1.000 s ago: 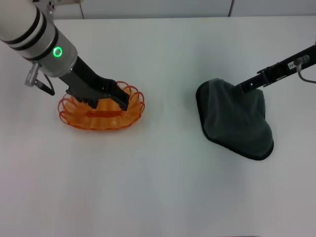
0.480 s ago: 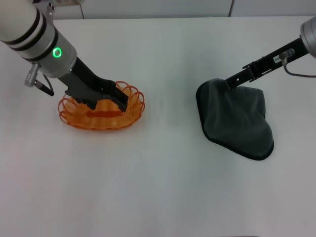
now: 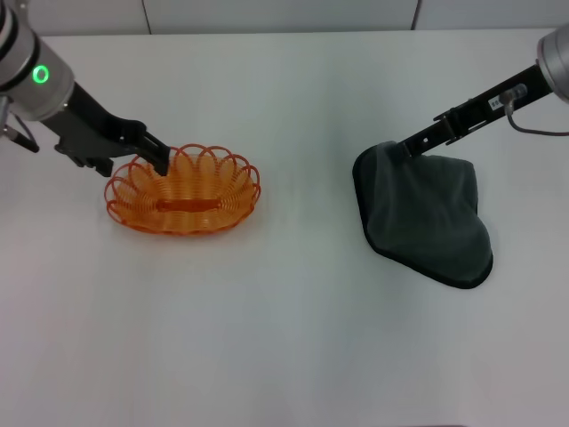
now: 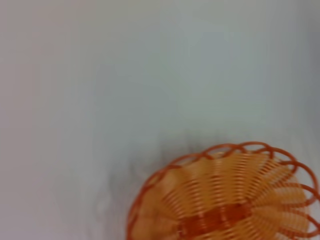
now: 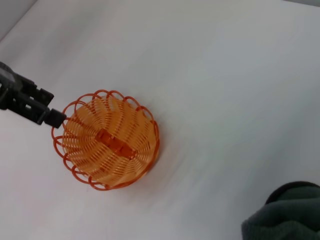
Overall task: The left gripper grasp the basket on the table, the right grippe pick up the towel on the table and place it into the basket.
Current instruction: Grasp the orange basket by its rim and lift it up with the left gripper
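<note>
Next, my left gripper grabs the basket by its narrow end's looped rim [image 3: 117, 178]. The towel goes into the basket's hollow, kept free for the towel.
The orange wire basket [image 3: 184, 189] sits on the white table [image 3: 284, 338] at the left. My left gripper [image 3: 153, 149] is open at the basket's far-left rim, with one fingertip [image 3: 163, 164] against the rim loops and nothing held. The right wrist view shows the same basket [image 5: 107, 142] and left gripper [image 5: 52, 107]. In the left wrist view the basket [image 4: 225, 200] lies low in the picture. The dark grey towel [image 3: 427, 218] lies flat on the right. My right gripper [image 3: 404, 149] has its slim black tip at the towel's far-left corner. A piece of the towel [image 5: 282, 212] shows in the right wrist view.
White table stretches between the basket and the towel and across the whole near side. The table's far edge [image 3: 284, 33] runs along the top of the head view.
My left gripper has pulled back from over the basket's middle to its far-left rim. My right gripper slid left along the towel's top edge, then held still. Basket and towel have not moved.
</note>
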Robot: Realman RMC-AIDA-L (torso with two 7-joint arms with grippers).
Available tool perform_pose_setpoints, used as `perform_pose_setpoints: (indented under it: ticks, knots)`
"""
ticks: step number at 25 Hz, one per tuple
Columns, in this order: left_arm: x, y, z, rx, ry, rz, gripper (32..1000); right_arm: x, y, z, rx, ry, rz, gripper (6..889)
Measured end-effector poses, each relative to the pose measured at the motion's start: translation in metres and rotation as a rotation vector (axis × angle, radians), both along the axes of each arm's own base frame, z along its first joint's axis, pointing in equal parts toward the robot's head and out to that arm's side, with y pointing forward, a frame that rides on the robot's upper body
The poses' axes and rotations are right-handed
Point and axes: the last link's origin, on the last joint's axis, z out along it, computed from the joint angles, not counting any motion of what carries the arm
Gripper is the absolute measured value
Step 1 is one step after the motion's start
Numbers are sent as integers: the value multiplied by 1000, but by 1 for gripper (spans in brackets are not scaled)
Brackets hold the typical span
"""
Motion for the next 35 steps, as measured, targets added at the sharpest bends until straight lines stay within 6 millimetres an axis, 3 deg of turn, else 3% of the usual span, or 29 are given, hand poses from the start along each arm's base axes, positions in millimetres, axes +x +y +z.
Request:
perform_pose_setpoints:
  ticks: [12, 35]
  knots:
    - [-39, 7, 6, 69, 38, 73, 863, 0, 1, 0, 6, -2, 2, 828]
    - [-64, 4, -16, 110, 34, 99, 862, 2, 3, -4, 16, -2, 4, 812]
